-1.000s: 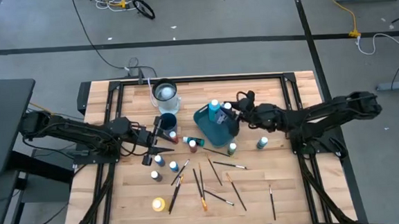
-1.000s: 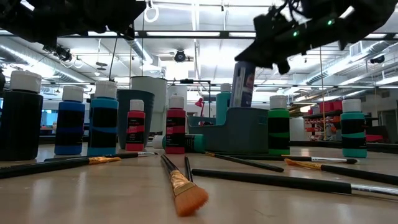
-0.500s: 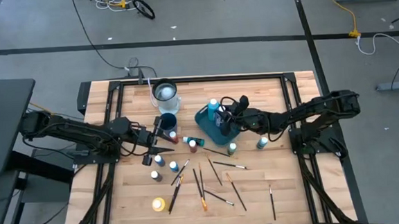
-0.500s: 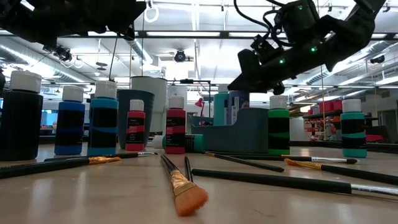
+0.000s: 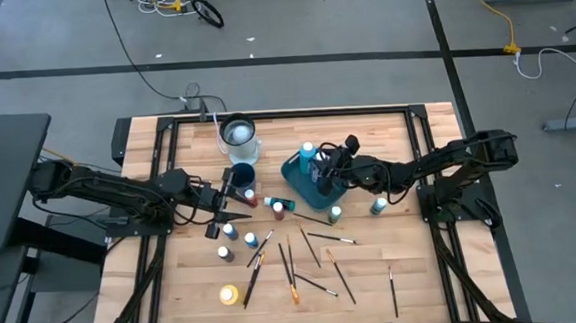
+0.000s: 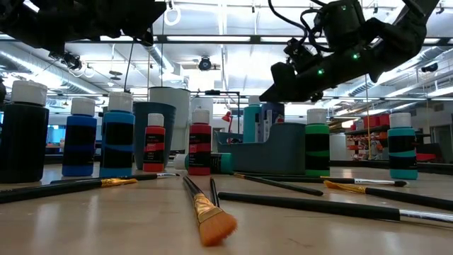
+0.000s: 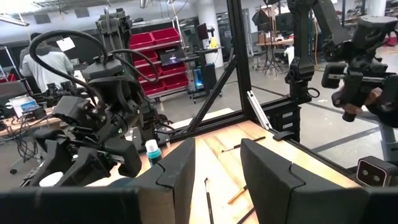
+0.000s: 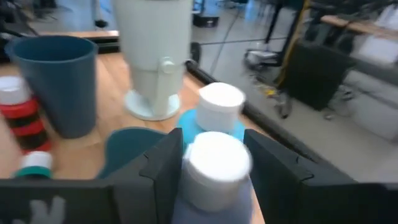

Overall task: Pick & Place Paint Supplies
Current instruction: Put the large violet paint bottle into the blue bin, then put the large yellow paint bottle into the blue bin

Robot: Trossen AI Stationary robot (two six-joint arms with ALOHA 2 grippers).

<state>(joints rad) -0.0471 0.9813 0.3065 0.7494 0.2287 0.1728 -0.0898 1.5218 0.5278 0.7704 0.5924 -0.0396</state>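
Observation:
The yellow paint bottle (image 5: 230, 297) needs to go with the other supplies, so next my left gripper needs to grab it by its cap (image 5: 228, 292).
The teal tray (image 5: 307, 177) sits mid-table with a blue bottle (image 8: 219, 106) standing in it. A second, white-capped bottle (image 8: 216, 160) stands upright in the tray next to it. My right gripper (image 5: 330, 167) is open over the tray, with a finger (image 8: 163, 171) close on each side of that cap. In the low view this bottle (image 6: 273, 120) shows below the right gripper (image 6: 274, 86). My left gripper (image 5: 228, 195) hangs open and level beside the dark blue cup (image 5: 242, 176), with nothing between its fingers (image 7: 180, 171).
Several paint bottles (image 5: 230, 230) stand near the left gripper, with a yellow one (image 5: 229, 295) nearer the front. A green bottle (image 5: 334, 215) and a teal bottle (image 5: 378, 207) stand by the tray. Brushes (image 5: 292, 263) lie scattered across the near half. A white container (image 5: 238, 134) stands at the back.
My right gripper has come down and gone toward the table's left edge with the white-capped bottle. The bottle hung above the tray a second ago and now stands in it. For the last half second the arm has moved only a little, but it is moving now.

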